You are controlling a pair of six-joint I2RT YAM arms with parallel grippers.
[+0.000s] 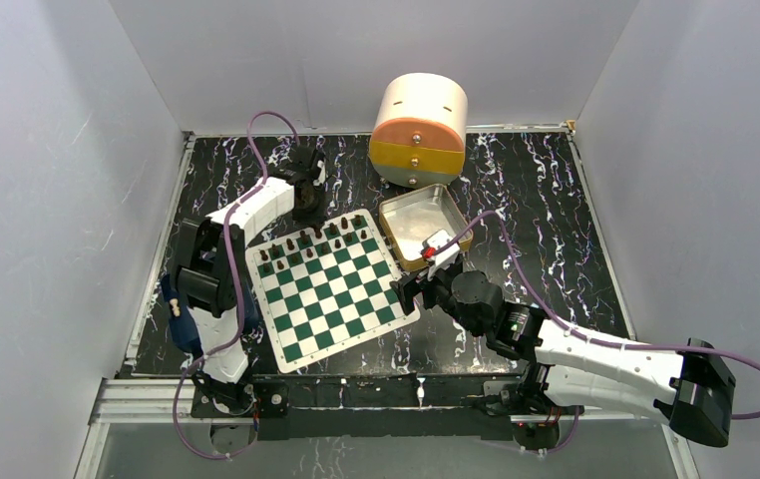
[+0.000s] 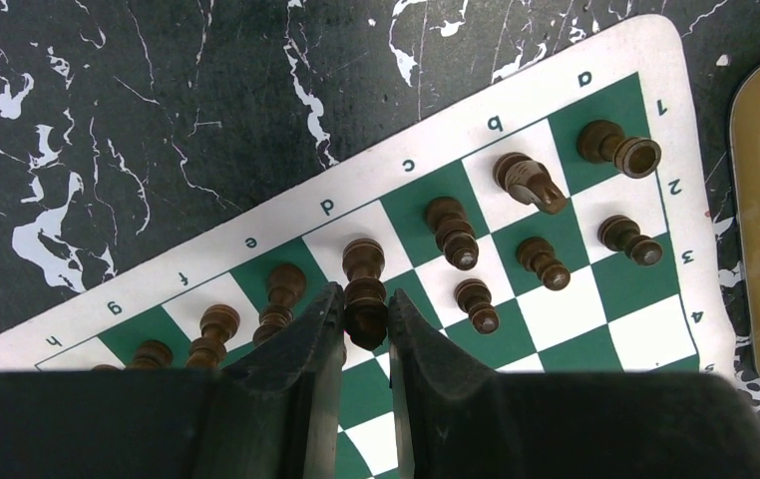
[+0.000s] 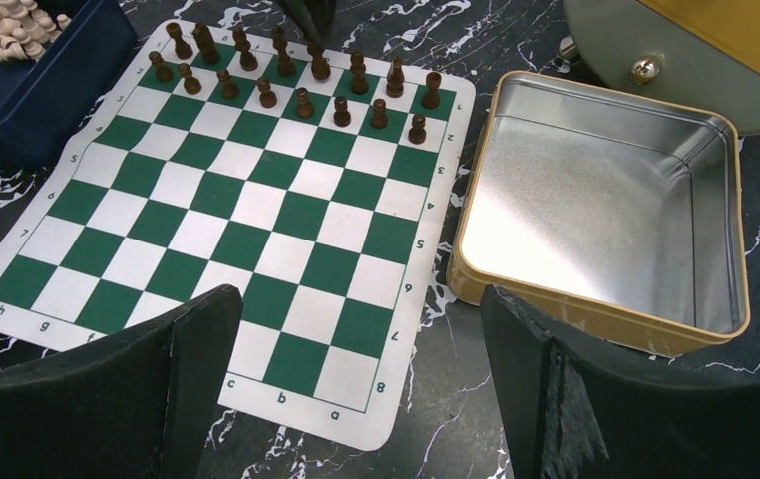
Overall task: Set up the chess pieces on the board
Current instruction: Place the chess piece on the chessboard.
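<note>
My left gripper should release the dark piece, since its base stands upright over the white d square and the piece would end on that square.
The green-and-white board [image 1: 331, 289] lies in the middle of the table. Several dark chess pieces [image 3: 301, 100] stand in two rows along its far edge; in the left wrist view one stands upright on the b file [image 2: 531, 182]. My left gripper [image 2: 364, 299] is over that far edge, shut on the top of a dark piece [image 2: 364, 267] at the d file. I cannot tell whether its base touches the board. My right gripper [image 3: 356, 299] is open and holds nothing, hovering over the board's near right corner [image 3: 396, 399].
An open tan tin tray [image 3: 595, 319], bare inside, sits right of the board. A round cream-and-yellow box [image 1: 418, 130] stands behind it. A blue container [image 3: 47, 90] holding white pieces [image 3: 17, 22] lies off the board's far left corner. Grey walls enclose the table.
</note>
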